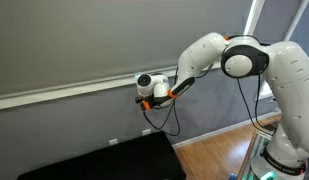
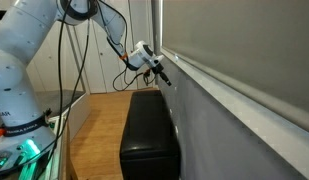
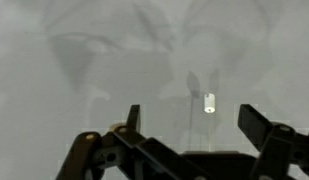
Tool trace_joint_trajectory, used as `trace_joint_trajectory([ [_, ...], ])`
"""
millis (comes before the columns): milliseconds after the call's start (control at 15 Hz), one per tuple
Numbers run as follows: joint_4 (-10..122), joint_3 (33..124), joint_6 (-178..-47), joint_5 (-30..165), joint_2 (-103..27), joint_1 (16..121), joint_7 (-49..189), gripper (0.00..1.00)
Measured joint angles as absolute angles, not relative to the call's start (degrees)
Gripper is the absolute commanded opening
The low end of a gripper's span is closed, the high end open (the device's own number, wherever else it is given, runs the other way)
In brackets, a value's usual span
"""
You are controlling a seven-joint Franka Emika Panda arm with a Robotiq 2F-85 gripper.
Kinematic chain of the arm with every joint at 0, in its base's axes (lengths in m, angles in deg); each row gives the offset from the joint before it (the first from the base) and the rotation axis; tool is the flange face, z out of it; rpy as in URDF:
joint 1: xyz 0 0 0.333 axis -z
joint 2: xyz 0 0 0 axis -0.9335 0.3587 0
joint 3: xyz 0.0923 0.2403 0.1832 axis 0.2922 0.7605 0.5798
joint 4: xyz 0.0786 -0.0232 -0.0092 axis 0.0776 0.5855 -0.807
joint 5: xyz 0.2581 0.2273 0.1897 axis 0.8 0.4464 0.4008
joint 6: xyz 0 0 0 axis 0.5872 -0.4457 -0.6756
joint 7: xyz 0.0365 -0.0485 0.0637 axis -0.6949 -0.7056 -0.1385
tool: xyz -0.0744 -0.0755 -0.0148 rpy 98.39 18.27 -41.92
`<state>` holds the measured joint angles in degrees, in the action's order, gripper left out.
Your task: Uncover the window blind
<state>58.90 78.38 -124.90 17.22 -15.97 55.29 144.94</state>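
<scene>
The gripper should next grab the small white pull point(image 3: 209, 101) on the thin cord between the robot's fingers to uncover the window blind. Then the robot can draw it.
The window blind point(image 1: 84, 45) is a wide plain grey shade with a thin pale bottom rail point(image 1: 74, 89); it also shows in an exterior view point(image 2: 254, 50). My gripper point(image 1: 146, 99) is partway along the rail, just below it, close to the wall, and it also shows in an exterior view point(image 2: 164, 76). In the wrist view the gripper point(image 3: 194, 122) is open against the grey surface. A small white pull point(image 3: 209, 101) hangs on a thin cord between the two fingers, nearer the right one, and touches neither.
A darker grey wall point(image 1: 64, 125) runs below the rail. A black bench point(image 1: 114, 162) stands on the wood floor under the gripper and shows in an exterior view point(image 2: 149, 130). Cables hang from the arm point(image 1: 159, 120).
</scene>
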Motion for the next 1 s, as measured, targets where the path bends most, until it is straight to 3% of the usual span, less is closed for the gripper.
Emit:
trace_joint_trajectory([
  [400,52.21,75.58,-129.5,17.22,-9.45,54.33,148.08,1.0],
  [467,51.17,75.11,-130.33,17.23,-8.37,54.27,148.72,0.96],
  [533,50.12,74.71,-131.03,17.26,-7.32,54.24,149.34,0.74],
  [667,48.15,74.17,-131.88,17.37,-5.38,54.14,150.48,0.69],
  [1000,45.21,73.92,-132.0,18.63,-2.71,53.58,151.29,0.33],
])
